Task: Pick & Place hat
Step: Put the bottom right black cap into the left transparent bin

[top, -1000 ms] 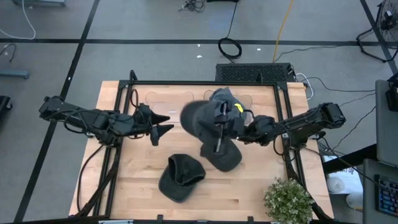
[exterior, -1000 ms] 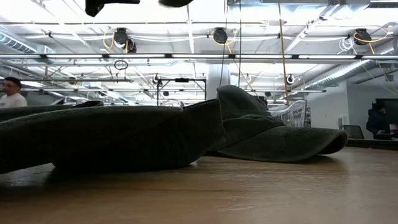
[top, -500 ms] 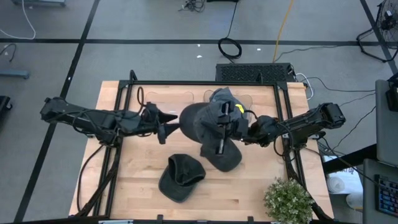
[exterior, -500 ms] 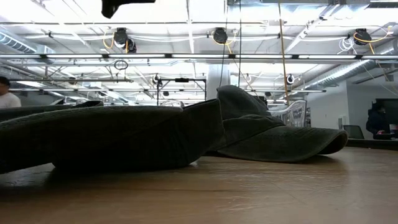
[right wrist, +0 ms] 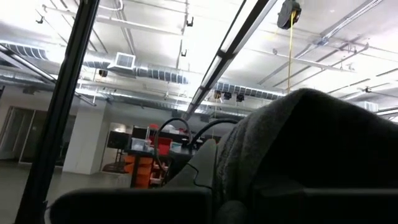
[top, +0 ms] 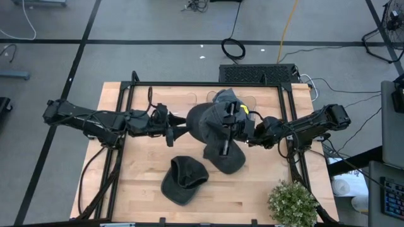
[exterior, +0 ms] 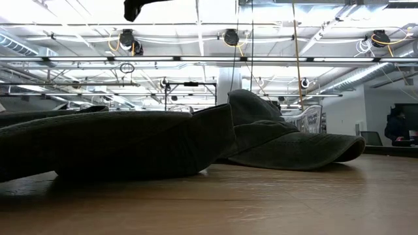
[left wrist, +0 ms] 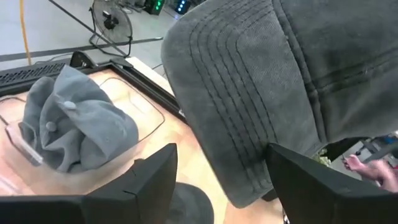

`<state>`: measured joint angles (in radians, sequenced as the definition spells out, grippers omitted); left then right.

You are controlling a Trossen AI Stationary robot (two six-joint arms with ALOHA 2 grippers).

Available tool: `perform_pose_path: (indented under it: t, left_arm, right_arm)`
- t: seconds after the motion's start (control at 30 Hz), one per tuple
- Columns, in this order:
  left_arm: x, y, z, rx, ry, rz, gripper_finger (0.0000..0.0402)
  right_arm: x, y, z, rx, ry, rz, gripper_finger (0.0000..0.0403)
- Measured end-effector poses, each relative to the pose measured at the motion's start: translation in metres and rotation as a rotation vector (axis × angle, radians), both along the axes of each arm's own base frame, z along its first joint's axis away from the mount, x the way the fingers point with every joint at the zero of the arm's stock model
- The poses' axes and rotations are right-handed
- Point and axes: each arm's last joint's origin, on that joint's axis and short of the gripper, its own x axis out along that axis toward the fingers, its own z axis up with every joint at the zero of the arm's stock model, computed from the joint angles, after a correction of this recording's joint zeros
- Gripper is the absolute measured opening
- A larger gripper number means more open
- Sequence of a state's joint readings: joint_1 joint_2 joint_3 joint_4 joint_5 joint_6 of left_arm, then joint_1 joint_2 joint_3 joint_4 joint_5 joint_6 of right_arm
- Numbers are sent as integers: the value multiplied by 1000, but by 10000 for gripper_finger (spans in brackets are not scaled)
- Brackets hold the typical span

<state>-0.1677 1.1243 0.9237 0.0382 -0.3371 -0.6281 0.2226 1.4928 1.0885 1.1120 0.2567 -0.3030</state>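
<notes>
Next, the left gripper grabs the dark grey hat by its stitched edge, to place the hat in the empty clear bin (top: 170,104).
A dark grey hat (top: 202,120) hangs in the air over the table's middle, on my right gripper (top: 247,131), which comes in from the table's right. Its stitched brim (left wrist: 249,124) points at my left gripper (top: 175,130). That gripper is open, level with the brim and just left of it, and its fingers (left wrist: 155,180) stand wide apart and touch nothing. A lighter grey hat (top: 224,99) lies crumpled on the table's far part. Two more dark hats (top: 226,157) (top: 183,180) lie flat nearer. My right gripper is shut on the lifted hat's right side, coming level from the table's right. The hat's own cloth (right wrist: 298,137) covers the fingers, so the exact part does not show. The hat is clear of the table, with its brim toward the left.
A black frame rail (top: 208,84) runs round the table. A potted plant (top: 291,202) stands at the near right corner. Bare wood (top: 139,170) lies at the near left. In the low view two hats (exterior: 130,143) (exterior: 281,143) fill the foreground.
My left gripper has moved toward the table's right, closing on the held hat's brim, and has stayed open. The right gripper and the hat have kept about still.
</notes>
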Motion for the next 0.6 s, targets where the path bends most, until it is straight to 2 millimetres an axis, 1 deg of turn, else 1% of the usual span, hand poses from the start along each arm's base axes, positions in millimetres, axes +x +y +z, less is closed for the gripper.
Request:
perform_pose_path:
  t: [0.23,0.4,0.5,0.53,0.6]
  left_arm:
    - [10,0,-1,7,-43,-63,245]
    - [10,0,-1,41,-38,-77,228]
    - [10,-1,-1,46,-37,-120,195]
    - [10,-2,-1,45,-36,-134,175]
    - [10,-2,-1,42,-32,-160,122]
  right_arm:
    - [1,0,-1,-8,16,-4,12]
    - [3,0,-4,-15,48,-4,12]
    - [4,0,-6,-16,79,-13,13]
    - [5,0,-7,-9,95,-29,16]
    - [6,-1,-10,3,134,-61,33]
